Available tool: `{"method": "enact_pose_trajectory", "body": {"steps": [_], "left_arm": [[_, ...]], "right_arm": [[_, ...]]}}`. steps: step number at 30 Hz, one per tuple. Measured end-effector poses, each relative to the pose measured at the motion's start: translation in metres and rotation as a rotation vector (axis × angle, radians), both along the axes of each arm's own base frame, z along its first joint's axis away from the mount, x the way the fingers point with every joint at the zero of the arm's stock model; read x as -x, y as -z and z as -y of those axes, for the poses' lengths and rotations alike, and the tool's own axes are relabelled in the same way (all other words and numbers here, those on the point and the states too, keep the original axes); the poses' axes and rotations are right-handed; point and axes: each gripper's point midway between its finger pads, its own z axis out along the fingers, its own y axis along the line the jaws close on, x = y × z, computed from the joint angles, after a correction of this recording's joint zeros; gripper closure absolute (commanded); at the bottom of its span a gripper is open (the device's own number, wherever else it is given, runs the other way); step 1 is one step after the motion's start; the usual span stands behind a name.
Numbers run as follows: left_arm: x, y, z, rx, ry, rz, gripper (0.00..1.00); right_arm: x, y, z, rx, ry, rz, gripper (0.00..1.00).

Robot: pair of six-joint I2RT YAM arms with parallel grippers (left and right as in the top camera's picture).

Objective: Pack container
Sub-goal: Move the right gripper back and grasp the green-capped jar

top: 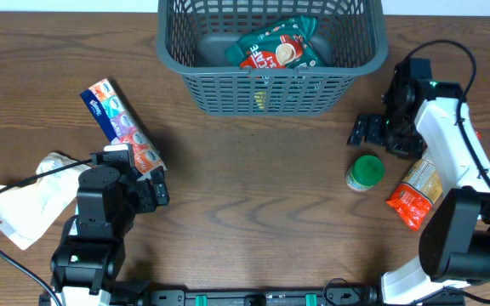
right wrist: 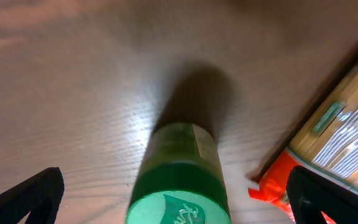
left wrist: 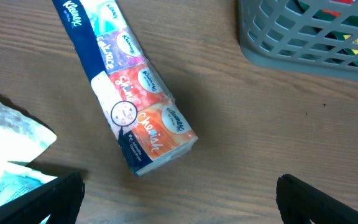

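Note:
The base of the green-capped canister should lead into the basket, so the robot's right gripper needs to grab the canister from above next, across opposite sides near its top (top: pixel 366 172) (right wrist: pixel 179 193).
The container (top: pixel 170 59), a dark grey lattice basket, stands at the table's far centre and holds a green coffee packet (top: pixel 279 42); its corner shows in the left wrist view (left wrist: pixel 272 43). A Kleenex tissue pack (top: pixel 119 119) lies left of centre, and shows in the left wrist view (left wrist: pixel 129 106). My left gripper (top: pixel 140 177) (left wrist: pixel 179 202) is open and empty just short of the pack's near end. A green-capped canister (top: pixel 365 172) (right wrist: pixel 179 180) stands upright at the right. My right gripper (top: pixel 381 136) (right wrist: pixel 173 199) is open, its fingers wide on either side above the canister's top.
A white bag (top: pixel 24 200) (left wrist: pixel 11 149) lies at the left beside my left arm. An orange pasta packet (top: pixel 415 194) (right wrist: pixel 334 130) lies right of the canister, under my right arm. Bare wood lies between the basket and the front edge.

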Motion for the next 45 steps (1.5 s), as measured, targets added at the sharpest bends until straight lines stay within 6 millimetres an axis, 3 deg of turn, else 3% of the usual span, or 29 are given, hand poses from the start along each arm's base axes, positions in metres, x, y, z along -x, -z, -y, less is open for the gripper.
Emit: {"method": "enact_pose_trajectory", "body": {"steps": [22, 36, 40, 45], "left_arm": [[0.000, 0.000, 0.000, 0.000, 0.000, 0.000, 0.01], [0.000, 0.000, 0.000, 0.000, 0.000, -0.001, 0.01], [0.000, 0.000, 0.000, 0.000, 0.000, 0.000, 0.01], [0.000, 0.000, 0.000, 0.000, 0.000, 0.000, 0.01]], "right_arm": [[0.030, 0.061, -0.014, -0.002, 0.031, -0.047, 0.03], [0.030, 0.070, -0.014, -0.001, 0.052, -0.028, 0.68], [0.030, 0.070, -0.014, -0.001, 0.052, -0.027, 0.99], [0.028, 0.069, -0.013, 0.000, 0.053, -0.020, 0.99]]}}
